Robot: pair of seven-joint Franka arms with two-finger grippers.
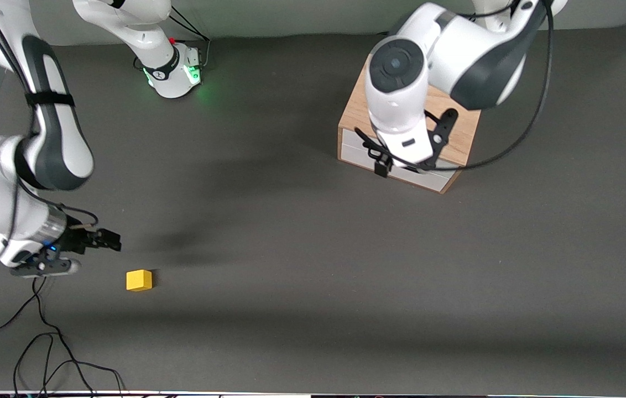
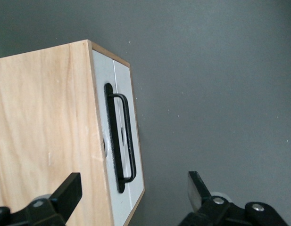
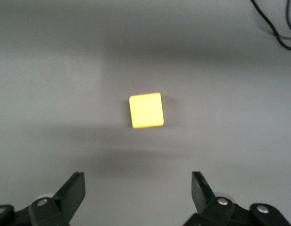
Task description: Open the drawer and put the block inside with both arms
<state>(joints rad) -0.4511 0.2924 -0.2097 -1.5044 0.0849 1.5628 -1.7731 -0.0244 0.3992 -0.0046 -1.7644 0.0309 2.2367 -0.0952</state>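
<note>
My right gripper should next grab the yellow block's opposite sides to place the block inside the drawer (image 1: 357,151).
The oak-grain wooden box (image 1: 457,132) stands toward the left arm's end of the table. Its white drawer front (image 1: 423,178) with the black bar handle (image 2: 125,137) is shut. My left gripper (image 1: 401,163) hangs over the box's front edge, open and empty. In the left wrist view the left gripper (image 2: 133,190) has one finger over the box top (image 2: 41,132) and the other over the table in front of the drawer (image 2: 118,94). The yellow block (image 1: 139,280) lies on the table toward the right arm's end. My right gripper (image 1: 104,240) is open and empty high above the table beside it. The right wrist view shows the block (image 3: 146,110) ahead of the right gripper (image 3: 138,188).
Black cables (image 1: 42,342) trail over the table's near corner under the right arm, and one shows in the right wrist view (image 3: 277,28). The right arm's green-lit base (image 1: 177,72) stands at the table's back edge. Dark grey mat (image 1: 302,249) covers the table.
</note>
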